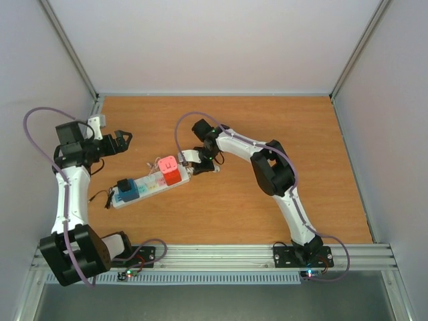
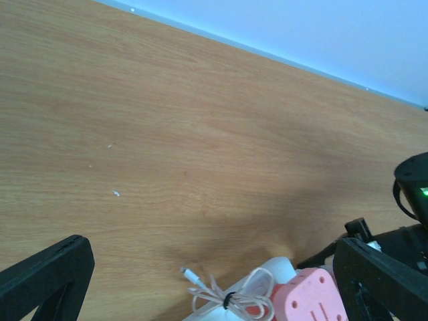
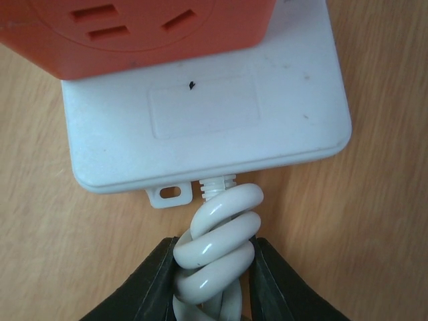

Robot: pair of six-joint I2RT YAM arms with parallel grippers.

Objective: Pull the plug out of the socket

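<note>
The power strip [image 1: 152, 186] would slide over the table with its plugs if I moved my right gripper sideways now, because the gripper's closed fingers hold the strip's curly white cord [image 1: 191, 171].
The socket, a long white power strip [image 1: 152, 186], lies slanted on the wooden table. A pink-orange plug [image 1: 174, 177] and a blue-black plug [image 1: 126, 190] sit in it. My right gripper [image 1: 200, 164] is at the strip's right end, shut on its curly white cord [image 3: 217, 247]. The right wrist view shows the strip's end [image 3: 200, 114] and the pink-orange plug [image 3: 147, 27]. My left gripper [image 1: 122, 139] is open and empty, up and left of the strip. Its view [image 2: 214, 267] shows the pink-orange plug [image 2: 311, 297] at the bottom edge.
A thin white cable bundle [image 2: 231, 294] tied with a black band lies on the strip beside the pink-orange plug. A thin dark wire [image 1: 100, 196] lies at the strip's left end. White walls surround the table; a metal rail [image 1: 214, 254] runs along the near edge.
</note>
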